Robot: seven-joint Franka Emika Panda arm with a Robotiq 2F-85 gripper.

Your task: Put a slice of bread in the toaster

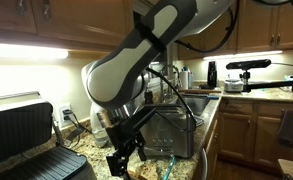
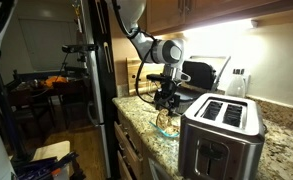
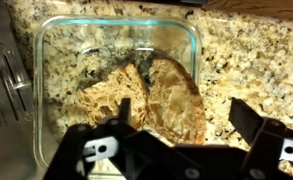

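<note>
I next need to grab the bread slice by one edge with my fingers across its flat sides, so that the slice's opposite edge stays free to enter the toaster [image 2: 221, 140].
A square glass container [image 3: 117, 21] sits on the granite counter and holds two tan-brown bread slices [image 3: 176, 92], overlapping, with one leaning up against the rim. My gripper [image 3: 183, 112] is open and hovers just above the container, its fingers on either side of the right-hand slice and holding nothing. In both exterior views the gripper [image 2: 168, 103] [image 1: 123, 160] points down over the container [image 2: 167, 124]. The stainless-steel toaster [image 2: 221, 140] [image 1: 172, 130] stands beside the container, with its top slots empty. Its edge shows at the left of the wrist view [image 3: 0, 82].
A black hinged grill press [image 1: 21, 135] [image 2: 200, 72] stands on the counter on the far side of the arm from the toaster. The counter edge and cabinets [image 2: 136, 150] run beside the container. A sink [image 1: 199, 100] lies behind the toaster.
</note>
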